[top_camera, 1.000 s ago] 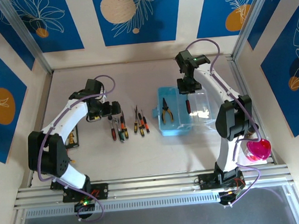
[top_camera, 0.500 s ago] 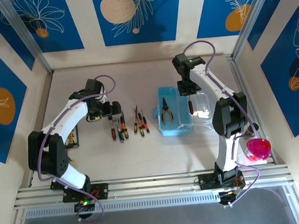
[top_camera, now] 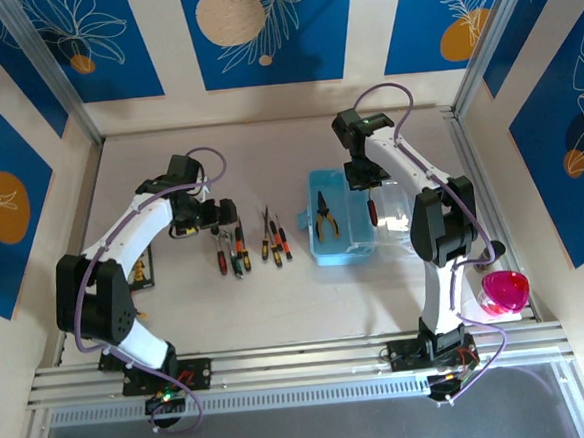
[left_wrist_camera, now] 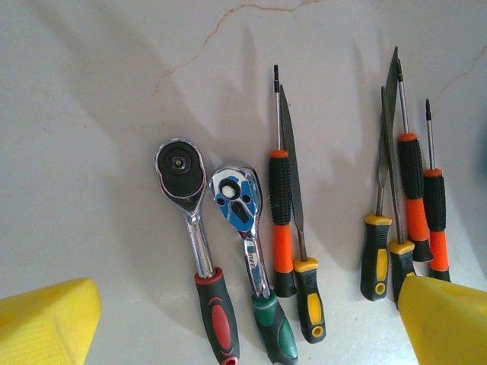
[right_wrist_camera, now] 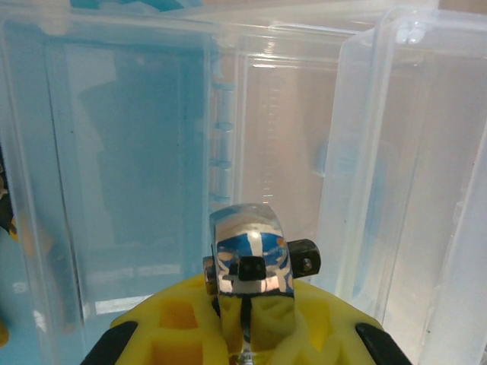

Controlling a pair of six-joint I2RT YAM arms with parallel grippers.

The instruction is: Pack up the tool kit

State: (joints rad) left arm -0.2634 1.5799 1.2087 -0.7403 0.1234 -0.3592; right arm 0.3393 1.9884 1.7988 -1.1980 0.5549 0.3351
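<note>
The ratchet's head hangs between the sides of the clear lid (top_camera: 395, 204), so the ratchet would end inside the lid: now it is time for my right gripper to release the ratchet.
The tool kit's light-blue case (top_camera: 331, 238) lies open mid-table, its clear lid (top_camera: 395, 204) folded out to the right and pliers (top_camera: 323, 220) inside. My right gripper (top_camera: 367, 181) hangs over the case, shut on a chrome ratchet whose red handle (top_camera: 371, 211) points down. In the right wrist view the ratchet head (right_wrist_camera: 249, 255) pokes out between the yellow pads (right_wrist_camera: 183, 327), above the blue base (right_wrist_camera: 129, 152) and the lid (right_wrist_camera: 403, 190). My left gripper (top_camera: 218, 215) (left_wrist_camera: 245, 323) stands open over a row of tools: a red-handled ratchet (left_wrist_camera: 199, 251), a green-handled ratchet (left_wrist_camera: 251, 251), and orange and yellow-black screwdrivers (left_wrist_camera: 281, 220).
A pink cup (top_camera: 505, 292) sits at the table's right front, beside the right arm's base. A small black object (top_camera: 141, 273) lies just right of the left arm's elbow. More screwdrivers (top_camera: 276, 242) lie between the left gripper and the case. Walls close in on three sides.
The right wrist has swung slightly left with the ratchet, which now hangs a little lower over the case. The left arm has not moved.
</note>
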